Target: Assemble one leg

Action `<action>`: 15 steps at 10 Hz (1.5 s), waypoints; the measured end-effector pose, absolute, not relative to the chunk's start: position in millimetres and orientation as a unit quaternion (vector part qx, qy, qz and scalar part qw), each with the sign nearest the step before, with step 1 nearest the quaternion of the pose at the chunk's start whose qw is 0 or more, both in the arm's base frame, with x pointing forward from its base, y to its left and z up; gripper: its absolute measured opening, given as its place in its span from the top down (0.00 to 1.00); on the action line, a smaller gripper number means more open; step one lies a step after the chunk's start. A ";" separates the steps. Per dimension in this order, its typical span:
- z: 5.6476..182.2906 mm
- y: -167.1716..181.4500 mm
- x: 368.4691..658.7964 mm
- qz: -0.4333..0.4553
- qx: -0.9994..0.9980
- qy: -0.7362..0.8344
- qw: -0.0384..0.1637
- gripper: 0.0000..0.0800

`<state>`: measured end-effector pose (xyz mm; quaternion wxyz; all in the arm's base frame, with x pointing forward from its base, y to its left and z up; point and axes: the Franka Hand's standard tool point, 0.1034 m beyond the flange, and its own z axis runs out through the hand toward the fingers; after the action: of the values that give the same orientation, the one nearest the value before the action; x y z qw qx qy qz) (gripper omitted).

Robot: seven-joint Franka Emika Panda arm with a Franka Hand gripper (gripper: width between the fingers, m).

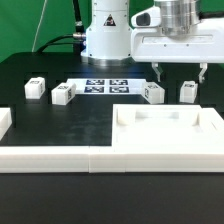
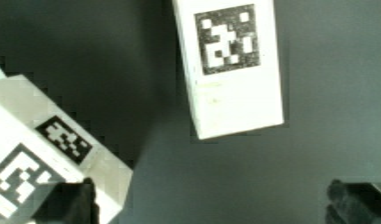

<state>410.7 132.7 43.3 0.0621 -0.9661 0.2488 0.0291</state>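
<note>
I need to assemble one leg onto the big white tray-like piece, so I should next grab the white leg by its square tagged body (image 1: pixel 188 92) (image 2: pixel 233 82).
Several small white legs with black-and-white tags lie on the black table. Two are at the exterior view's left (image 1: pixel 35 88) (image 1: pixel 63 94) and two at its right (image 1: pixel 153 92) (image 1: pixel 188 92). My gripper (image 1: pixel 178 72) hangs open and empty above the table, over the gap between the two right legs. In the wrist view, one leg (image 2: pixel 231 70) lies ahead of the gripper (image 2: pixel 208 205). Another leg (image 2: pixel 54 150) lies close beside one dark fingertip (image 2: pixel 62 205). Nothing is between the fingers.
The big white tray-like piece (image 1: pixel 165 125) lies in front of the right legs. The marker board (image 1: pixel 105 86) lies in front of the robot base. A white raised border (image 1: pixel 40 155) runs along the table's front and left.
</note>
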 end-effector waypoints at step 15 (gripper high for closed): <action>18.7 150.5 386.4 0.477 -0.862 0.149 0.089 0.19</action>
<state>386.4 150.5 18.7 0.0889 -0.8619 0.1485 0.4766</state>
